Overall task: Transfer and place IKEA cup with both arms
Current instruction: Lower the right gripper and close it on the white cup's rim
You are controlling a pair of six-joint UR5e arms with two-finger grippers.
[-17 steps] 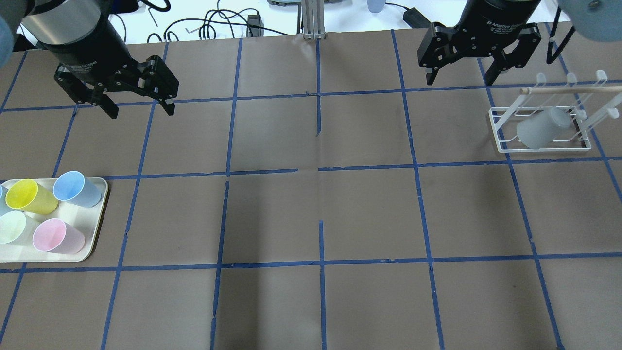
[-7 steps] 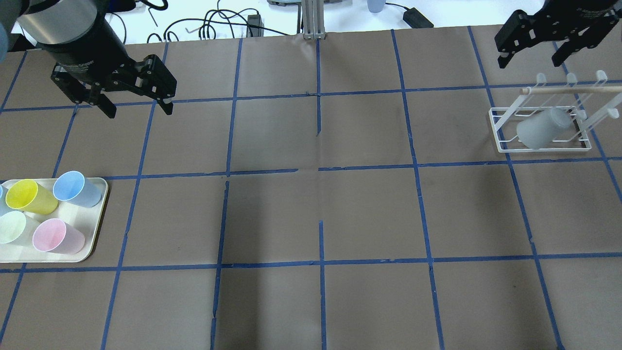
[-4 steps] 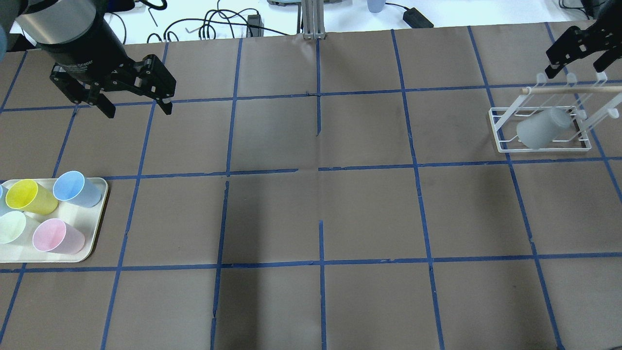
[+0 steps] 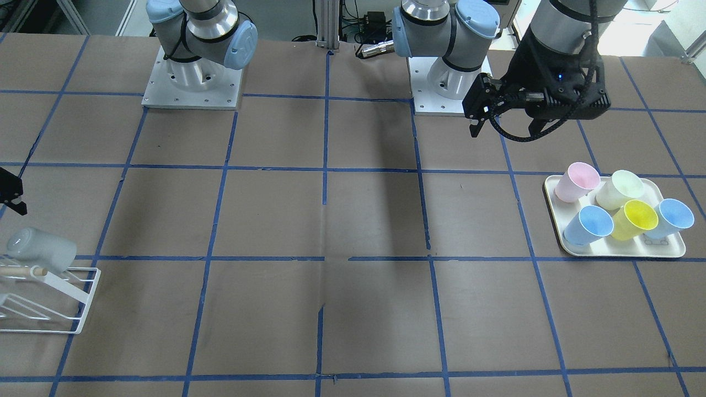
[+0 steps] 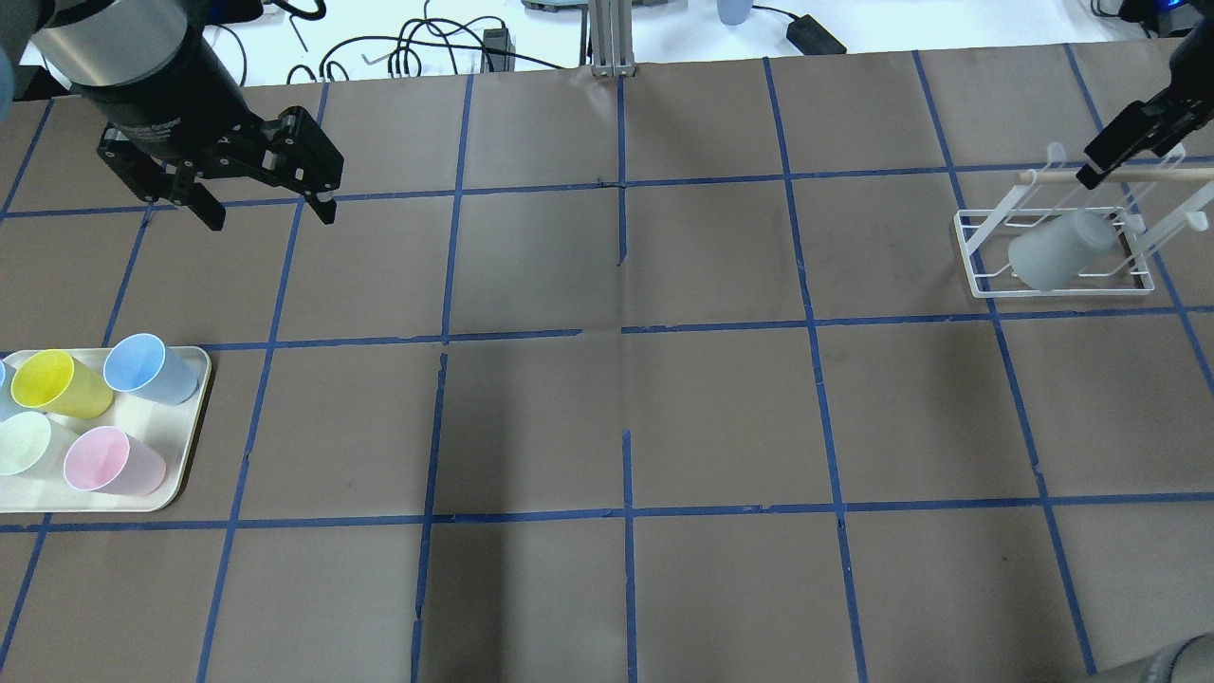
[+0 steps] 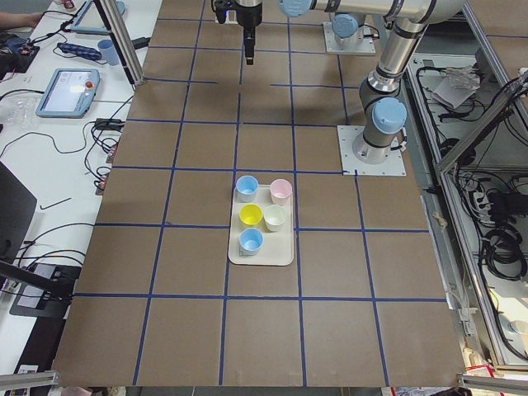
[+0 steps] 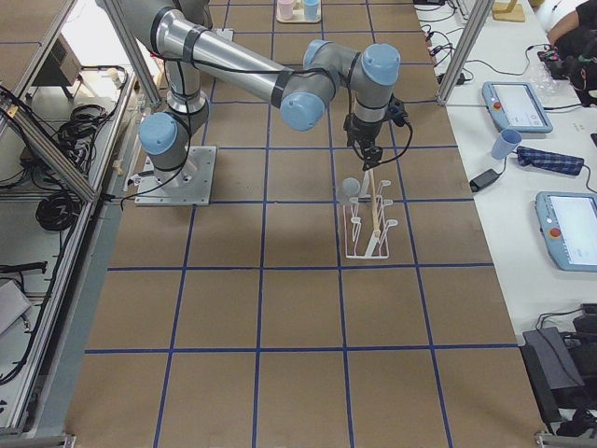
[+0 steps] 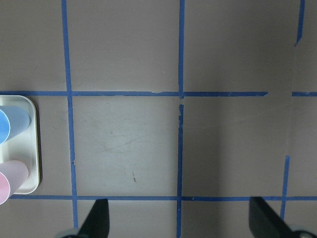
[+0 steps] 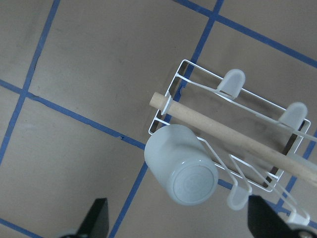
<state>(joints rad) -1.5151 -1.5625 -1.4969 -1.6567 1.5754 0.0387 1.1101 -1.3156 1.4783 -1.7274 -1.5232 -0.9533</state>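
I should next grab the pale grey cup (image 4: 46, 250) with my right gripper by its closed bottom end (image 4: 21, 243), to pass the cup between both arms.
The pale grey IKEA cup (image 5: 1057, 249) sits upside down and tilted on a peg of the white wire rack (image 5: 977, 277) at the table's right end. It also shows in the right wrist view (image 9: 181, 166) and the front view (image 4: 39, 249). My right gripper (image 9: 178, 220) hovers above the rack, open and empty, with the cup between its spread fingers in its own view. Only one of its fingers (image 5: 1133, 128) shows overhead. My left gripper (image 5: 273, 220) hangs open and empty over bare table at the far left, beyond the tray.
A cream tray (image 5: 185, 446) at the left edge holds two light-blue cups, a yellow cup (image 5: 59, 384), a pink cup (image 5: 112, 461) and a pale-green one. A wooden rod (image 5: 1152, 175) runs along the rack's top. Cables and devices lie beyond the table's far edge.
My right gripper has moved right and then nearer, from the middle right to above the rack. The left gripper and the grey cup have not moved.
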